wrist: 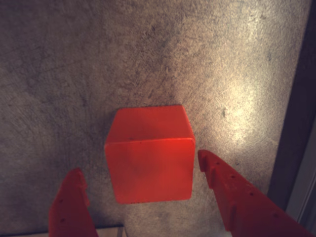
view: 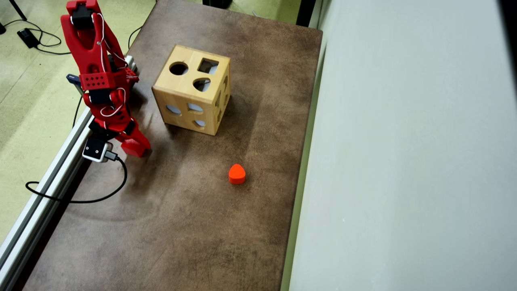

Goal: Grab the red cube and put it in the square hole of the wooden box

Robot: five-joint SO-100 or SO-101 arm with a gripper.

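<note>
My gripper grabs the red cube by two opposite flat sides next, to drop it into the box's square hole.
In the wrist view the red cube (wrist: 149, 165) rests on the brown table between my two red fingers. My gripper (wrist: 138, 162) is open, with one fingertip on each side of the cube and a small gap at both. In the overhead view my gripper (view: 135, 148) points down near the table's left edge, and the cube cannot be told apart from the red fingers there. The wooden box (view: 194, 97) stands to the upper right of the gripper. Its top face has the square hole (view: 208, 66), a round hole and a teardrop hole.
An orange-red heart-like block (view: 236, 174) lies right of the gripper, below the box. A metal rail (view: 48, 178) and a black cable (view: 80, 198) run along the table's left edge. A pale wall (view: 404, 161) borders the right edge.
</note>
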